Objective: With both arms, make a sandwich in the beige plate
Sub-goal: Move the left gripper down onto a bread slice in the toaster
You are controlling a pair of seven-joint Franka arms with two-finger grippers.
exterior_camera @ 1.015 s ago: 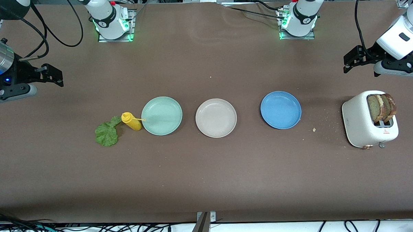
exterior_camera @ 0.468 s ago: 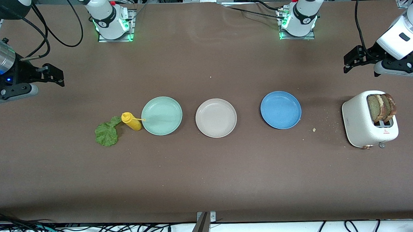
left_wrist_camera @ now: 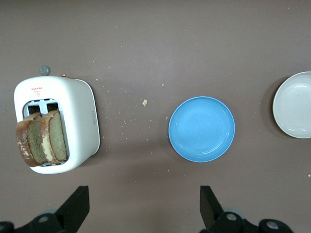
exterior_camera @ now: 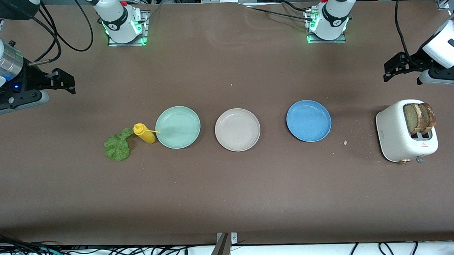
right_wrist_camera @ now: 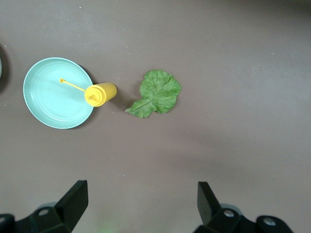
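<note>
The toasted bread slice will start the sandwich on the beige plate [exterior_camera: 237,129], so next my left gripper will grab the slice by its top crust edge [exterior_camera: 420,117].
The beige plate [exterior_camera: 237,129] lies bare at the table's middle, between the mint-green and blue plates; its edge shows in the left wrist view [left_wrist_camera: 295,104]. Two toasted bread slices [exterior_camera: 419,117] stand in a white toaster [exterior_camera: 395,136] at the left arm's end, also in the left wrist view [left_wrist_camera: 43,138]. A green lettuce leaf [exterior_camera: 117,146] lies flat at the right arm's end, also in the right wrist view [right_wrist_camera: 158,92]. My left gripper [exterior_camera: 387,72] hangs open above the table beside the toaster. My right gripper [exterior_camera: 72,84] hangs open above bare table, away from the lettuce.
A mint-green plate [exterior_camera: 177,127] and a blue plate [exterior_camera: 308,120] flank the beige one. A yellow squeeze bottle [exterior_camera: 144,133] lies between the lettuce and the mint-green plate, its nozzle over that plate's rim. Crumbs lie near the toaster.
The right gripper has shifted a little toward the table's middle. The left gripper has shifted a little toward its own end of the table. Nothing on the table has moved.
</note>
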